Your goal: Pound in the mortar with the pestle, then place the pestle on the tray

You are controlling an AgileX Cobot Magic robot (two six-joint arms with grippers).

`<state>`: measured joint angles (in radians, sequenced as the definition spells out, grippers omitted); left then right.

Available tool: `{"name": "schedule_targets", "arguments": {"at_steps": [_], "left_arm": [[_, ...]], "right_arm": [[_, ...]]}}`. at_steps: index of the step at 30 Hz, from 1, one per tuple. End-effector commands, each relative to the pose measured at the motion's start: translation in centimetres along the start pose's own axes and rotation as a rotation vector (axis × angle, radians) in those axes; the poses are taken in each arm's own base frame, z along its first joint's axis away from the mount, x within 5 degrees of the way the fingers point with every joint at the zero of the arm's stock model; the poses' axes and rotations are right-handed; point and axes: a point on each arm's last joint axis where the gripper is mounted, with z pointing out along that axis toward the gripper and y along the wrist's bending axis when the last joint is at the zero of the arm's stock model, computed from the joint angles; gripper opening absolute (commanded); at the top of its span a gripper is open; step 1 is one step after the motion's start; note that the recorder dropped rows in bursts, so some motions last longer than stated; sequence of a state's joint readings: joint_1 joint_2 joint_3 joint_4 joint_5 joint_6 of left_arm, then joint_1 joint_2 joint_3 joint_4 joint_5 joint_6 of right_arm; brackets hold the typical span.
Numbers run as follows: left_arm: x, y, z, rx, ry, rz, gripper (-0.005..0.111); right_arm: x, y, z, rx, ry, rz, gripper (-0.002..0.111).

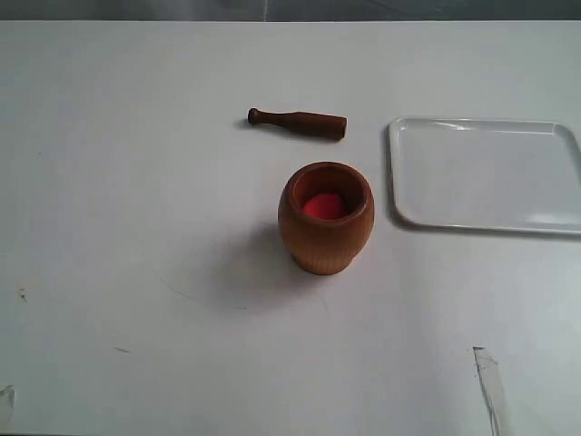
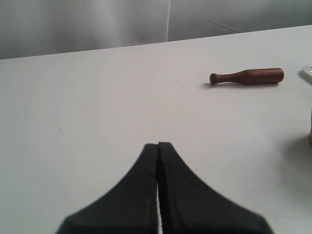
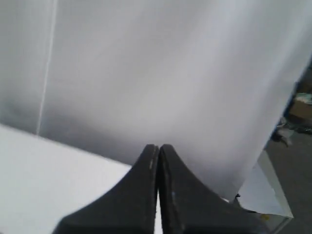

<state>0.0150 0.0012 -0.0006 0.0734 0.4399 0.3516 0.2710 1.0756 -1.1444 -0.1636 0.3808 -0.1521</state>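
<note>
My right gripper grabs the pestle by its handle (image 1: 300, 123) next, to pound in the mortar (image 1: 325, 218).
The brown wooden mortar (image 1: 325, 218) stands upright mid-table with a red lump (image 1: 322, 206) inside. Behind it lies the dark pestle (image 1: 298, 122), flat on the table, its knobbed end pointing left; the left wrist view shows the pestle (image 2: 247, 76) too. The white tray (image 1: 486, 173) sits empty to the right of the mortar. Neither gripper appears in the exterior view. My left gripper (image 2: 158, 145) is shut with nothing in it, well short of the pestle. My right gripper (image 3: 159, 147) is also shut and empty, facing a white backdrop.
The white table (image 1: 136, 227) carries bits of tape at the front right (image 1: 486, 372) and front left corner (image 1: 7, 396). A sliver of the tray's rim (image 2: 307, 72) and the mortar's edge (image 2: 310, 131) show in the left wrist view.
</note>
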Motion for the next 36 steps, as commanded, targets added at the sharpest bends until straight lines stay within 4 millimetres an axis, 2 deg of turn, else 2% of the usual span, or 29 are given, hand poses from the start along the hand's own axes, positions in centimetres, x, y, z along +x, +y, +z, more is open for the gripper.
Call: {"name": "schedule_targets", "arguments": {"at_steps": [1, 2, 3, 4, 5, 6, 7, 9, 11, 15, 21, 26, 28, 30, 34, 36], "left_arm": [[0.0, -0.1, 0.0, 0.008, -0.007, -0.012, 0.000], [0.0, -0.1, 0.0, 0.008, -0.007, -0.012, 0.000], [0.0, -0.1, 0.0, 0.008, -0.007, -0.012, 0.000], [0.0, -0.1, 0.0, 0.008, -0.007, -0.012, 0.000], [0.0, -0.1, 0.0, 0.008, -0.007, -0.012, 0.000], [0.0, -0.1, 0.0, 0.008, -0.007, -0.012, 0.000], [0.0, -0.1, 0.0, 0.008, -0.007, -0.012, 0.000], [0.0, -0.1, 0.0, 0.008, -0.007, -0.012, 0.000], [0.0, -0.1, 0.0, 0.008, -0.007, -0.012, 0.000], [0.0, -0.1, 0.0, 0.008, -0.007, -0.012, 0.000], [0.0, -0.1, 0.0, 0.008, -0.007, -0.012, 0.000], [0.0, -0.1, 0.0, 0.008, -0.007, -0.012, 0.000], [0.0, -0.1, 0.0, 0.008, -0.007, -0.012, 0.000], [0.0, -0.1, 0.0, 0.008, -0.007, -0.012, 0.000], [0.0, -0.1, 0.0, 0.008, -0.007, -0.012, 0.000], [0.0, -0.1, 0.0, 0.008, -0.007, -0.012, 0.000]], "right_arm": [[-1.9, 5.1, 5.4, -0.328, 0.139, -0.213, 0.000], [-2.3, 7.2, 7.7, -0.446, 0.181, -0.256, 0.000], [-2.1, 8.2, 9.1, -0.495, 0.213, -0.273, 0.000], [-2.1, 10.2, 11.6, -0.568, 0.263, -0.278, 0.000], [-2.0, 10.9, 12.6, -0.592, 0.285, -0.280, 0.000], [-1.5, 12.8, 15.1, -0.652, 0.341, -0.288, 0.000], [-1.2, 13.9, 16.8, -0.690, 0.375, -0.293, 0.000], [0.3, 16.6, 19.8, -0.788, 0.457, -0.340, 0.000], [2.7, 19.1, 22.6, -0.872, 0.544, -0.408, 0.000], [6.3, 23.3, 26.4, -0.944, 0.595, -0.464, 0.000], [10.0, 26.7, 29.0, -0.980, 0.626, -0.496, 0.000], [12.1, 27.7, 30.2, -0.965, 0.635, -0.482, 0.000], [12.3, 27.8, 30.2, -0.968, 0.642, -0.483, 0.004], [12.5, 27.8, 30.3, -0.966, 0.643, -0.484, 0.014], [13.0, 28.2, 30.8, -0.956, 0.622, -0.467, 0.045], [13.7, 28.5, 31.2, -0.952, 0.623, -0.465, 0.056]]}}
